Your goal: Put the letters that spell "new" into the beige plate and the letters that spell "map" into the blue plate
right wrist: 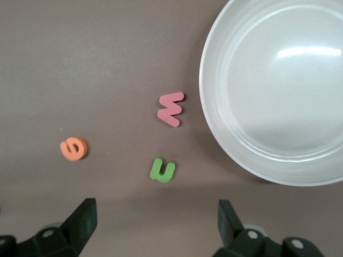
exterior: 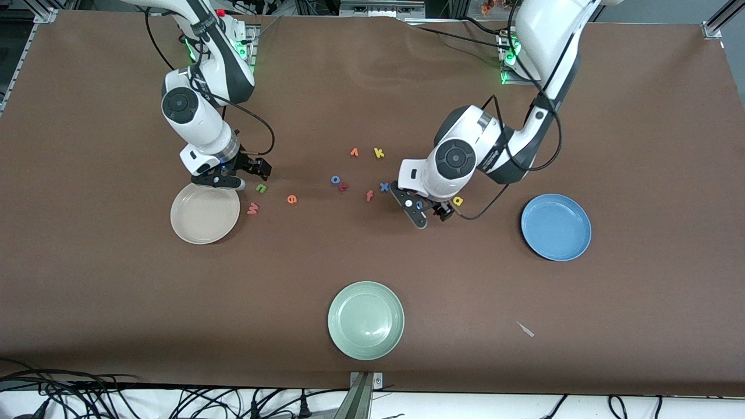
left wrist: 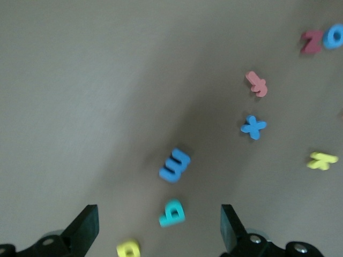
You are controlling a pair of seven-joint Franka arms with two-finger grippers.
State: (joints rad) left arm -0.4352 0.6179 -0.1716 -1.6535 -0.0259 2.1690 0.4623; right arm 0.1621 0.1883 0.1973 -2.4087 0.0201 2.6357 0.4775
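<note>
I will next use my left gripper to grab the blue m [left wrist: 174, 165] by its body, to start spelling "map" in the blue plate.
The green n [exterior: 261, 188] [right wrist: 162, 169], pink-red w [exterior: 252, 208] [right wrist: 171, 108] and orange e [exterior: 292, 199] [right wrist: 73, 149] lie beside the empty beige plate [exterior: 205, 213] [right wrist: 278, 91]. My right gripper [exterior: 241, 174] [right wrist: 155, 225] hovers open next to the n, holding nothing. The blue m [left wrist: 174, 165], teal a [left wrist: 172, 213] and yellow p [exterior: 458, 201] [left wrist: 129, 249] lie under my left gripper [exterior: 430, 214] [left wrist: 159, 227], which is open and empty with the a between its fingers' line. In the front view this hand hides the m and a. The blue plate [exterior: 556, 227] is empty.
A pale green plate [exterior: 365, 320] sits near the front edge. Mid-table lie a blue o [exterior: 336, 180], dark red letter [exterior: 343, 187], pink f [exterior: 369, 195], blue x [exterior: 384, 187], yellow k [exterior: 379, 153] and an orange letter [exterior: 354, 152]. A small white scrap [exterior: 525, 329] lies nearer the camera than the blue plate.
</note>
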